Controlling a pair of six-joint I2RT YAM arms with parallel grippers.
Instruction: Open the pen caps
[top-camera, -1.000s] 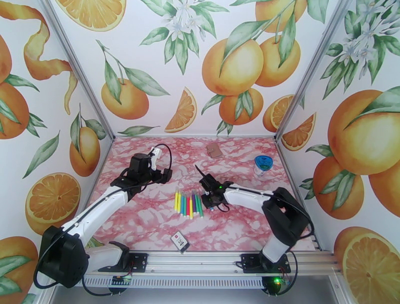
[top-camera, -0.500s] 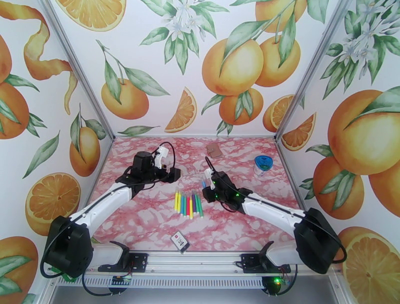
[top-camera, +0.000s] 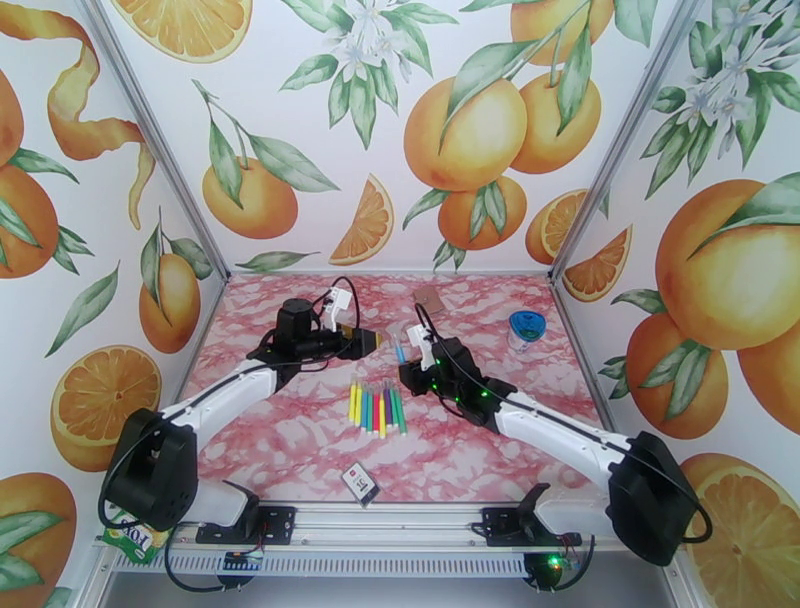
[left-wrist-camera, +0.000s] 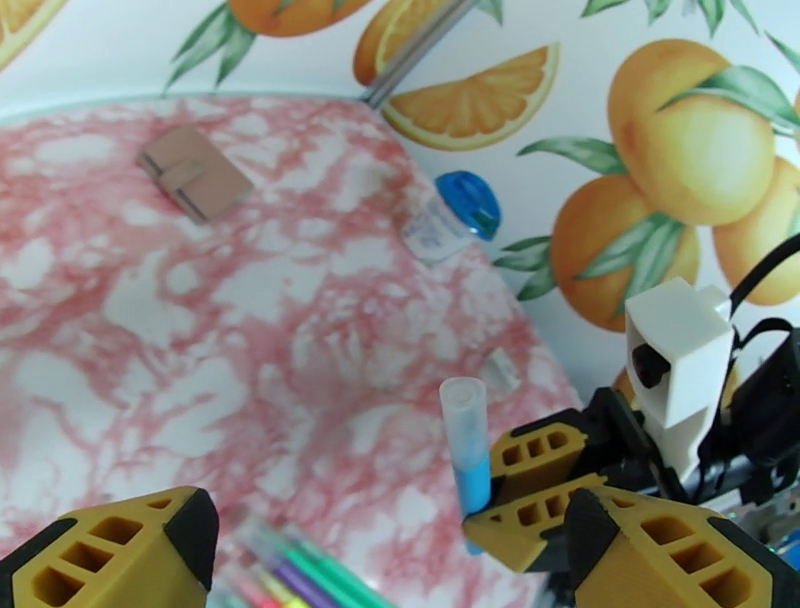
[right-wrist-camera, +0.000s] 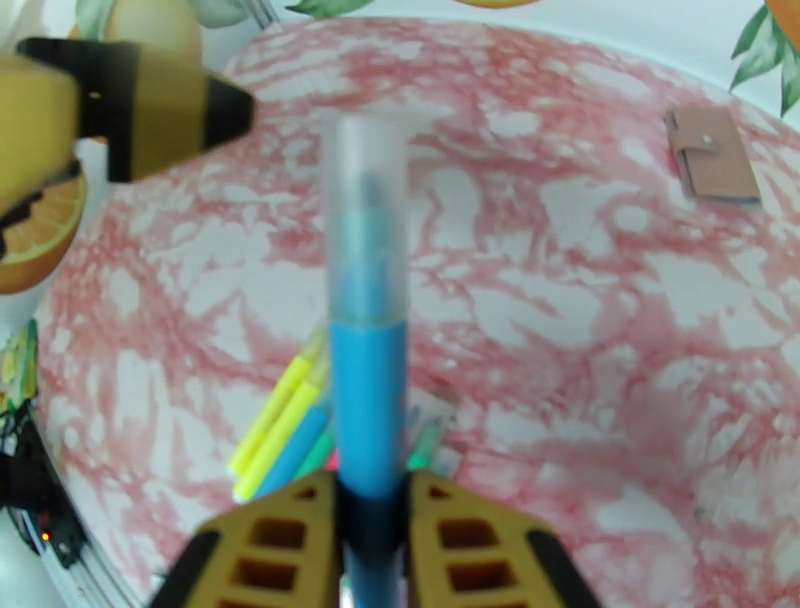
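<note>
The robot's left gripper next needs to grab the cap at the top end of the blue pen, leaving the held body of the pen free, to open the translucent cap.
My right gripper is shut on a blue pen, holding it upright above the table. The pen's translucent cap is on its top end. My left gripper is open and level with the pen, just left of it. One yellow finger sits near the cap without touching it. A row of several capped pens in yellow, green, pink and purple lies on the table below and in front of both grippers.
A brown wallet lies at the back of the pink marbled table. A blue-lidded container stands at the right. A small black-and-white card lies near the front edge. Walls close in on three sides.
The right arm has lifted the blue pen from beside the row and stretched toward the back. My left gripper has swung right toward the pen, and its jaws have narrowed slightly.
</note>
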